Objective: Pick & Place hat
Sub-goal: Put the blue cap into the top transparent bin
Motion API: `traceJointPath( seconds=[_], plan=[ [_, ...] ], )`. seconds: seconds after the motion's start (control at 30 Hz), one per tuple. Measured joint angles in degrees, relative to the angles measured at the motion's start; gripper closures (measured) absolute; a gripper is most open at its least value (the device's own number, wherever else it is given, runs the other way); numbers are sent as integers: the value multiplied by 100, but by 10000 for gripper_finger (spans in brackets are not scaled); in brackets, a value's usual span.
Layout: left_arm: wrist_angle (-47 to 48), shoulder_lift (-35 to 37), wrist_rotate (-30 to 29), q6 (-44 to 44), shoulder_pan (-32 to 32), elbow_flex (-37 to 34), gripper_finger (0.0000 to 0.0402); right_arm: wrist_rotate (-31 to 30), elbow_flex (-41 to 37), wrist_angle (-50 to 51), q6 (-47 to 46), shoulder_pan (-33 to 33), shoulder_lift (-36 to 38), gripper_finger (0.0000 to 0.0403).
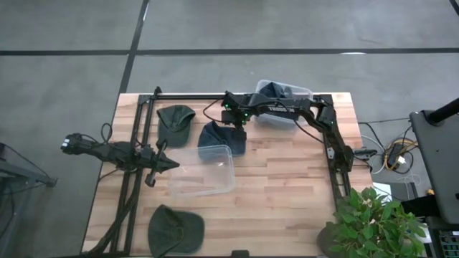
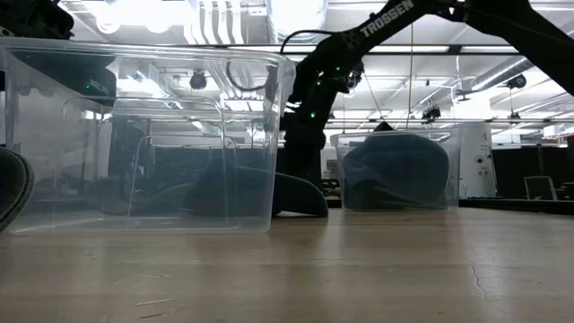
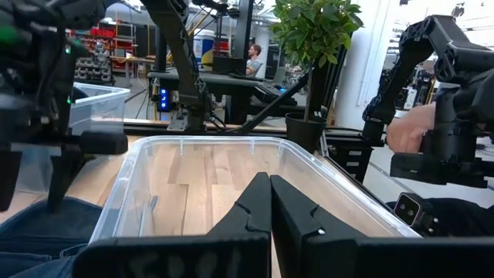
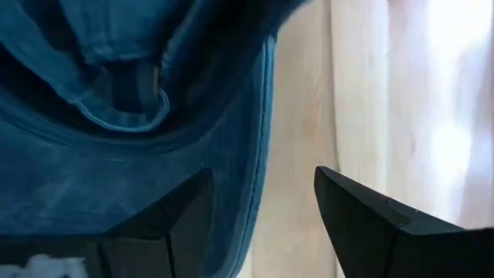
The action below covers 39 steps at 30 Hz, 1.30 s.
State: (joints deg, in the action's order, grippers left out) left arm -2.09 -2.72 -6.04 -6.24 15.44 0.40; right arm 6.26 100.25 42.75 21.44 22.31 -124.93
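Observation:
The hat's top spreads wide, but its brim edge [image 4: 255, 170] is thin enough for the fingers. My right gripper will pick up the hat there next.
A blue hat [image 1: 222, 137] lies flat on the table beside the far right corner of an open clear bin [image 1: 201, 170]. My right gripper [image 1: 233, 118] hovers open over the hat's far edge. In the right wrist view the gripper [image 4: 262, 174] has one finger over the blue cloth [image 4: 116, 154] and the other over bare wood, with the hat's rim [image 4: 266, 116] between them; no touch shows. My left gripper [image 1: 168, 163] is shut and waits at the bin's left wall, pointing into the bin [image 3: 231, 166].
A second clear bin [image 1: 283, 100] at the far edge holds another blue hat. One green hat [image 1: 176, 120] lies left of the blue hat, and another [image 1: 176, 229] lies at the near edge. A potted plant [image 1: 376, 226] stands at the near right corner. Bare wood shows right of the central bin.

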Motion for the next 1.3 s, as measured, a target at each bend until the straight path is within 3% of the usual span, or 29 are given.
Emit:
traceJointPath(
  seconds=[0.47,0.67,0.9,1.3],
  plan=[
    [0,0,0,0,2,0,402,-20,2,1,-42,10,-282,191],
    [0,0,0,-2,2,2,402,-43,52,34,-30,19,-303,253],
    [0,0,0,0,1,0,402,-181,173,127,49,7,-170,379],
    [0,0,0,-1,2,2,402,-1019,664,534,36,-98,83,390]
  ],
)
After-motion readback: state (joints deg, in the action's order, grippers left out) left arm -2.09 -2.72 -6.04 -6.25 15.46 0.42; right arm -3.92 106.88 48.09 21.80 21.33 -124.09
